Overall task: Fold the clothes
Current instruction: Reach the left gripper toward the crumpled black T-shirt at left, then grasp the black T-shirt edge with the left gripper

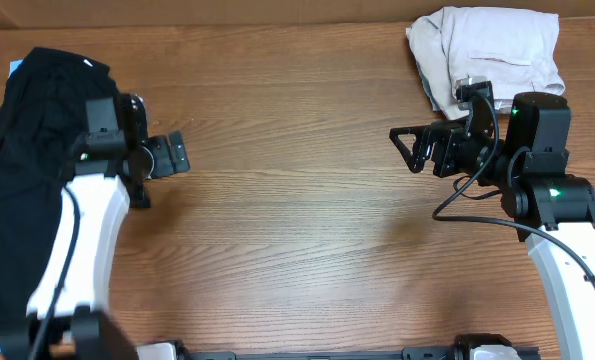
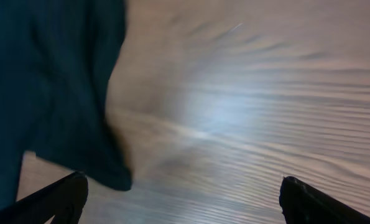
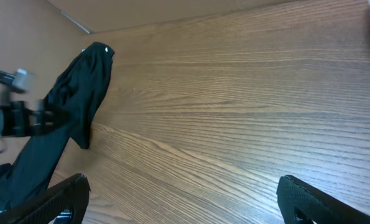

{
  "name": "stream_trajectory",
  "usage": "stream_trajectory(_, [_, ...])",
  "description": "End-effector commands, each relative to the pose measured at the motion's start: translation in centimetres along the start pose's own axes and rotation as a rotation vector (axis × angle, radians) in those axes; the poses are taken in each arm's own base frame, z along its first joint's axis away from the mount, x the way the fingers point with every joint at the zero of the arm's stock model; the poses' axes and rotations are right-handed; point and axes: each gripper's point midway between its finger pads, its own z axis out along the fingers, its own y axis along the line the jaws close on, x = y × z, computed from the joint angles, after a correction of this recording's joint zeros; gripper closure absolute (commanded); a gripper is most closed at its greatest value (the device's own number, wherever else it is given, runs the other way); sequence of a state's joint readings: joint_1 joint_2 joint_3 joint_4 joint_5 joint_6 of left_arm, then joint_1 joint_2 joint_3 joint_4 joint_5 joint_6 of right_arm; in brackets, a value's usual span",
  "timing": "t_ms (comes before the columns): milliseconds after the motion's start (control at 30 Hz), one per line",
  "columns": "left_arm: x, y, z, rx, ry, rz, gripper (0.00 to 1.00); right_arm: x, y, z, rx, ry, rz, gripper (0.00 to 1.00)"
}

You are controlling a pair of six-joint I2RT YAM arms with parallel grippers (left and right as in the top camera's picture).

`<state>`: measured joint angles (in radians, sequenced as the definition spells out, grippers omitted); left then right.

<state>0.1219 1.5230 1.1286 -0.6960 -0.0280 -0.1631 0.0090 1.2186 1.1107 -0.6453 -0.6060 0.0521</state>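
I should next grab the black garment with my left gripper by its loose corner that sticks out onto the wood. Then I will drag it across the table to fold it.
A black garment (image 1: pixel 22 170) lies crumpled along the table's left edge, partly under my left arm. A small white label (image 1: pixel 89 64) shows at its far end. In the blurred left wrist view the black cloth (image 2: pixel 48 81) fills the upper left. In the right wrist view it (image 3: pixel 79 93) lies far off at the left. My left gripper (image 1: pixel 174 156) is open and empty, just right of the garment over bare wood; its fingers (image 2: pixel 181 193) are wide apart. My right gripper (image 1: pixel 409 148) is open and empty at the right, far from the garment; its fingers (image 3: pixel 181 193) are wide apart.
A pile of beige-white clothes (image 1: pixel 487 45) sits at the back right corner, just behind my right arm. The wooden table (image 1: pixel 297 230) stretches between the two grippers. My left arm (image 3: pixel 17 118) shows at the left of the right wrist view.
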Motion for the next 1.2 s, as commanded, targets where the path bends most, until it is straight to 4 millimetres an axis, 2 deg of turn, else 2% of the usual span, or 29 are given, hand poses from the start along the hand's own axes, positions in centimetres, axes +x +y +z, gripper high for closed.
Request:
stream_trajectory(0, [1.1, 3.2, 3.4, -0.103, 0.088, -0.141, 0.00, -0.6, 0.4, -0.2, 0.002, -0.016, -0.012, 0.00])
stream_trajectory(100, [2.1, 4.3, 5.5, -0.108, 0.146, -0.172, 0.01, -0.4, 0.1, -0.1, 0.015, -0.012, -0.008, 0.00])
stream_trajectory(167, [2.5, 4.5, 6.2, -0.111, 0.163, -0.176, 0.04, -0.3, 0.0, 0.0, 0.015, -0.008, -0.005, 0.00])
stream_trajectory(233, [2.5, 4.5, 6.5, -0.112, 0.166, -0.171, 0.05, -0.2, -0.1, 0.1, 0.015, -0.003, -0.002, 0.01])
stream_trajectory(333, [2.2, 4.9, 6.8, -0.133, 0.152, -0.163, 0.14, 0.1, -0.6, 0.8, 0.017, 0.018, 0.013, 0.12])
stream_trajectory(533, [1.6, 6.2, 6.7, -0.207, 0.119, -0.158, 0.28, 1.2, -1.5, 1.9, 0.023, 0.070, 0.048, 0.19])
stream_trajectory(633, [1.1, 6.2, 7.1, -0.203, 0.100, -0.164, 0.23, 1.5, -2.0, 2.5, 0.025, 0.087, 0.060, 0.19])
stream_trajectory(833, [1.3, 6.2, 8.1, -0.203, 0.108, -0.178, 0.27, 1.8, -2.3, 2.9, 0.027, 0.102, 0.071, 0.19])
stream_trajectory(900, [1.6, 6.2, 8.7, -0.204, 0.120, -0.177, 0.32, 1.8, -2.4, 2.9, 0.033, 0.101, 0.070, 0.20])
stream_trajectory(1000, [2.3, 6.3, 9.5, -0.209, 0.146, -0.178, 0.44, 1.8, -2.5, 2.9, 0.035, 0.101, 0.070, 0.19])
stream_trajectory(1167, [2.5, 6.3, 9.8, -0.209, 0.156, -0.178, 0.48, 1.8, -2.5, 2.9, 0.035, 0.100, 0.070, 0.20])
